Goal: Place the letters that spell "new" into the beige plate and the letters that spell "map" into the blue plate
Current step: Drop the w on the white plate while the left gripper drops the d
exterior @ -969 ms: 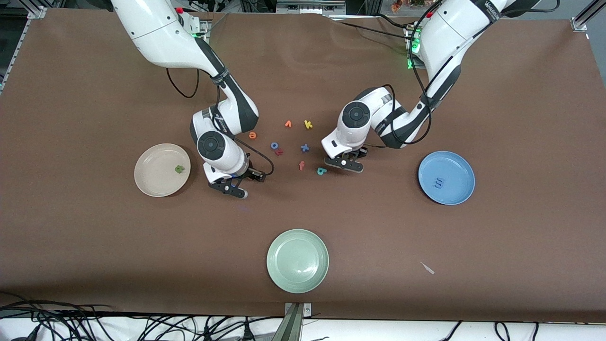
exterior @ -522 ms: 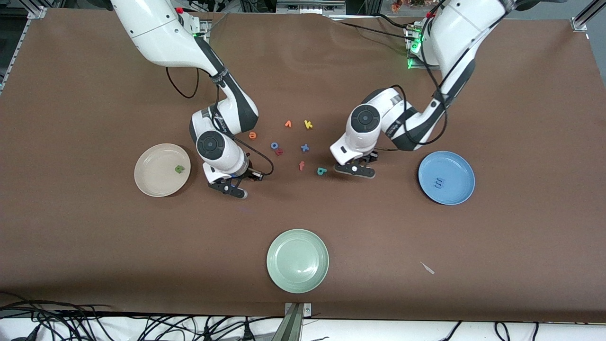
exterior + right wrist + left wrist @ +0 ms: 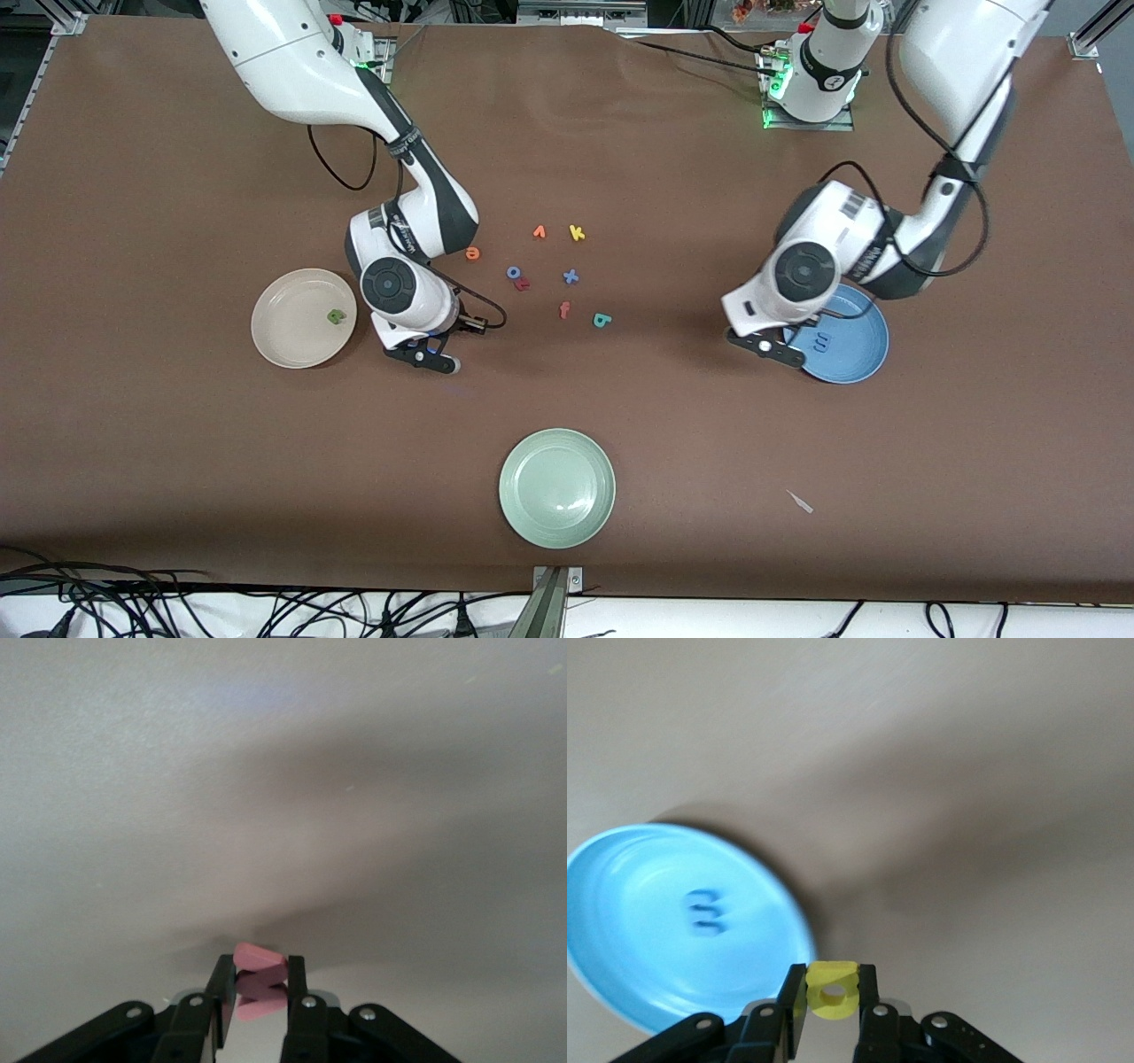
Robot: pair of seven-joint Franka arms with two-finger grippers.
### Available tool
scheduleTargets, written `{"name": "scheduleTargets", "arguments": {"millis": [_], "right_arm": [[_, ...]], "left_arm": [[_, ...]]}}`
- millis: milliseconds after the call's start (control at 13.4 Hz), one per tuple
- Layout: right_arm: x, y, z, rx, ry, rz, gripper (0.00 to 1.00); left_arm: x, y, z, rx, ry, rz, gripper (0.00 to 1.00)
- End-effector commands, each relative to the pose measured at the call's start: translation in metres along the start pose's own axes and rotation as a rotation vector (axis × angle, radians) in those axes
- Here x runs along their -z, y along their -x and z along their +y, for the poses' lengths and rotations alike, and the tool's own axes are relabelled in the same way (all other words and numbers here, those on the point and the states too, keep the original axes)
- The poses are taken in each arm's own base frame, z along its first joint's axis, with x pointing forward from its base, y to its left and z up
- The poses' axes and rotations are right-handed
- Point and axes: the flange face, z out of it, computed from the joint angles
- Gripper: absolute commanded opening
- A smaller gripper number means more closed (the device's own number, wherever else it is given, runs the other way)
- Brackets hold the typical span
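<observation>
The yellow letter a [image 3: 833, 979] in my left gripper hangs at the blue plate's rim [image 3: 799, 937] on the side toward my right arm, so it is too early to open. The letter would drop short, so it moves farther over the plate next.
My left gripper [image 3: 769, 346] hangs well above the table at the rim of the blue plate [image 3: 855, 350], shut on the yellow a. The blue m [image 3: 822, 340] lies in that plate [image 3: 638, 948]. My right gripper [image 3: 425, 356] is low over the table beside the beige plate [image 3: 283, 337], shut on the pinkish-red w [image 3: 260, 979]. The green n [image 3: 335, 316] lies in the beige plate. The orange e [image 3: 472, 253] and the teal p [image 3: 601, 320] lie on the table between the arms.
Loose letters in the middle: an orange v [image 3: 539, 232], a yellow k [image 3: 577, 233], a blue o [image 3: 513, 272] touching a red letter [image 3: 522, 284], a blue x [image 3: 570, 276], an f [image 3: 564, 309]. A pale green plate [image 3: 556, 487] sits nearest the front camera.
The left arm has swung from beside the teal p to the blue plate's rim, carrying the yellow a. The right gripper has shifted slightly toward the beige plate.
</observation>
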Motion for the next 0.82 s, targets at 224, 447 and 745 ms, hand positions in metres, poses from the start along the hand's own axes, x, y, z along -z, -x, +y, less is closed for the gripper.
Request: {"name": "scheduleTargets", "arguments": {"millis": [224, 447, 745], "right_arm": [[0.033, -0.013, 0.061, 0.134, 0.054, -0.034, 0.00], [0.036, -0.019, 0.102, 0.150, 0.075, -0.050, 0.00], [0.036, -0.013, 0.143, 0.135, 0.095, -0.089, 0.00]], "left_arm": [[-0.031, 0.028, -0.097, -0.107, 0.052, -0.047, 0.01], [-0.058, 0.038, -0.116, -0.128, 0.081, -0.019, 0.02], [-0.086, 0.043, -0.111, -0.131, 0.104, 0.023, 0.05]]}}
